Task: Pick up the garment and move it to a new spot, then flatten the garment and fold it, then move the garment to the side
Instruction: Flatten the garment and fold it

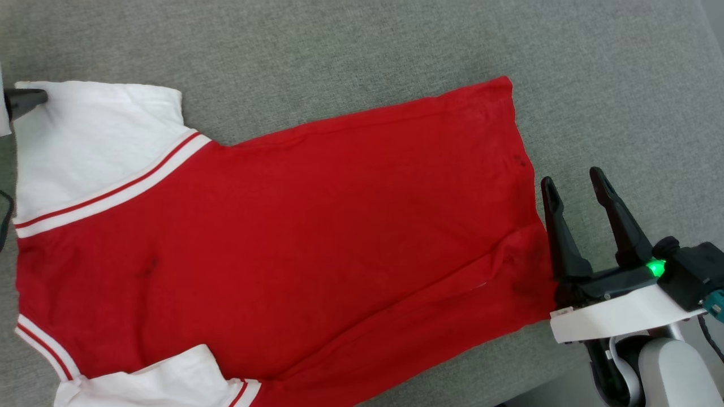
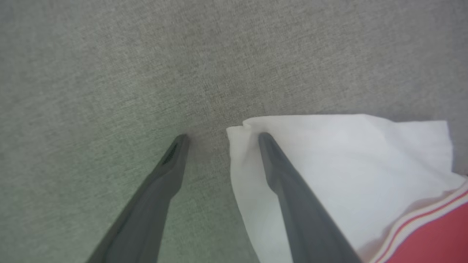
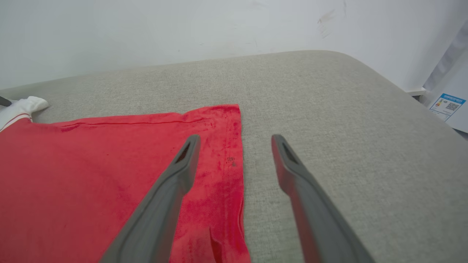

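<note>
My left gripper will next pinch the garment by its far sleeve's outer corner (image 1: pixel 22 88), where a creased edge meets empty cushion while the white cloth (image 1: pixel 102 139) lies flat.
The garment (image 1: pixel 294 226) lies spread flat on the grey cushion, its red body running left to right, white sleeves with red-striped trim at the left. My right gripper (image 1: pixel 574 181) stands open at the hem's right edge; in the right wrist view (image 3: pixel 236 137) one finger is over the red hem (image 3: pixel 226 160) and the other over bare cushion. My left gripper (image 2: pixel 223 136) is open at the upper white sleeve (image 2: pixel 347 164), one finger over its corner, the other over bare cushion. One dark fingertip (image 1: pixel 25 102) of it pokes in at the left edge of the head view.
The grey cushion (image 1: pixel 362 51) extends beyond the shirt on the far and right sides. A pale wall (image 3: pixel 182 29) rises behind the cushion's far edge, and the cushion's rounded corner (image 3: pixel 365 65) drops off at the right, with a labelled white object (image 3: pixel 448 106) beyond.
</note>
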Robot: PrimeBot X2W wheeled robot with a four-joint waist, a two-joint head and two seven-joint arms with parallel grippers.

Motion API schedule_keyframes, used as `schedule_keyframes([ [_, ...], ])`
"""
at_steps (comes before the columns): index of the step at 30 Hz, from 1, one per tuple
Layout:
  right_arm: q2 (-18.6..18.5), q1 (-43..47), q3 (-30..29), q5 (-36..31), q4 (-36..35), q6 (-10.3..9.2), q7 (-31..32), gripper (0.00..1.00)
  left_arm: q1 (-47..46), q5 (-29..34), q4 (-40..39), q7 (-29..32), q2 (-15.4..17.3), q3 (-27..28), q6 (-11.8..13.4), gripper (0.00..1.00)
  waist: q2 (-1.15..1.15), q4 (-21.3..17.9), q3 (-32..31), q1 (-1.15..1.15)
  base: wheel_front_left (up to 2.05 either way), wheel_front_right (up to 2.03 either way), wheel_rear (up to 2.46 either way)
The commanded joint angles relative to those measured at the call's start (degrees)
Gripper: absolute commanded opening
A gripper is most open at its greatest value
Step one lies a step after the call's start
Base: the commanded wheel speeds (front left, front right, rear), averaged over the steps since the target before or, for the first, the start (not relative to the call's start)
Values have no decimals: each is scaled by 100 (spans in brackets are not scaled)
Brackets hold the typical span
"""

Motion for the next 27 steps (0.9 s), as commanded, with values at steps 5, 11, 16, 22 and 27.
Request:
schedule_keyframes([
  [5, 61, -116, 100, 59, 67, -2, -121, 100, 53, 107, 389, 180, 78, -161, -9, 100, 0, -127, 176, -1, 0, 0, 0],
  [11, 77, -156, -12, -18, 187, -2, -147, 100, 241, -196, 525, 583, -100, -313, -197, 0, 0, -102, 207, -1, 0, 0, 0],
  [16, 64, -209, -131, -87, 196, -2, -42, 100, 148, -187, 501, 186, -229, -243, -262, 0, 0, 4, 112, -1, 0, 0, 0],
  [22, -165, -264, -209, -147, 137, -2, 220, 100, -125, -90, 545, -698, -411, -106, -384, 0, 0, 232, -183, -1, 0, 0, 0],
  [27, -620, -389, -259, -62, 4, -2, 924, 100, -133, -224, 255, -1258, -611, -147, -548, 0, 0, 521, -491, -1, 0, 0, 0],
])
